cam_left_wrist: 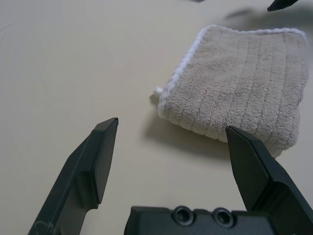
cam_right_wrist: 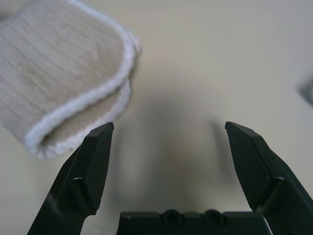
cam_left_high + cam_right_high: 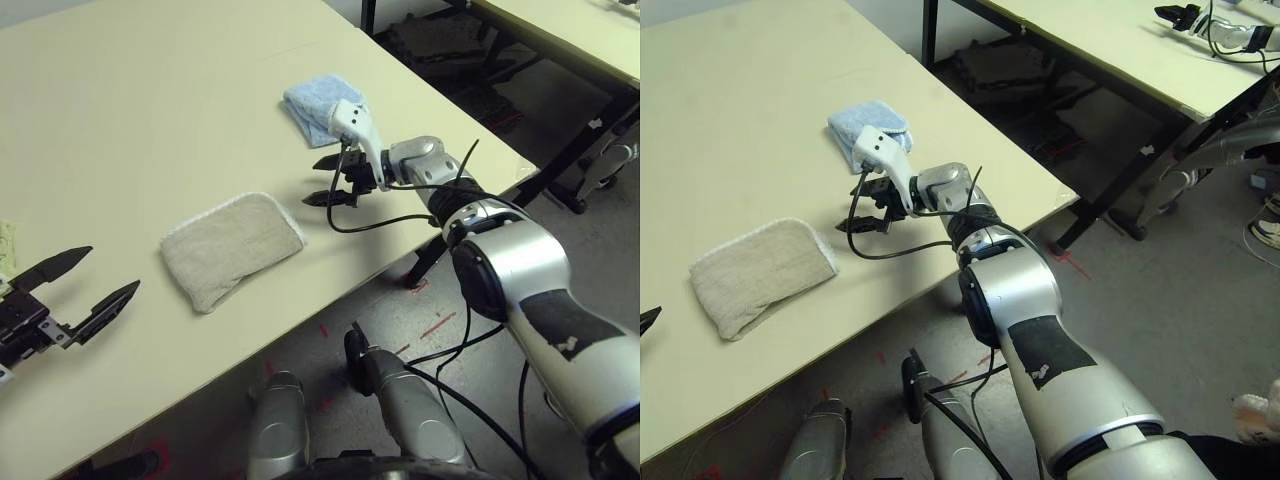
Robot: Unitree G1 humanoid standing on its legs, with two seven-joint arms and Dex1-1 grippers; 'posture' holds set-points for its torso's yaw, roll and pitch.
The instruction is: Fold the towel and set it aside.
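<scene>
Next, my right gripper pinches the towel point(image 3: 232, 248) by its white edge point(image 3: 284, 256), where the stacked layers stand up open and the rest lies flat.
The towel point(image 3: 232, 248) lies folded into a small beige pad with white edging, near the table's front edge. My left gripper point(image 3: 112, 270) is open to the towel's left, a short gap away, holding nothing; the left wrist view shows the towel point(image 1: 239, 83) just beyond its fingers point(image 1: 98, 156). My right gripper point(image 3: 312, 182) is open just right of the towel, low over the table and apart from it. In the right wrist view the towel's folded corner point(image 2: 63, 63) sits beyond one finger point(image 2: 93, 166), with bare table between the jaws.
A small folded light-blue towel point(image 3: 320, 105) lies behind my right gripper near the table's right edge. A sliver of lime-green cloth point(image 3: 5, 240) shows at the left. The table edge point(image 3: 400, 255) drops to the floor. Another table point(image 3: 1120, 50) stands beyond.
</scene>
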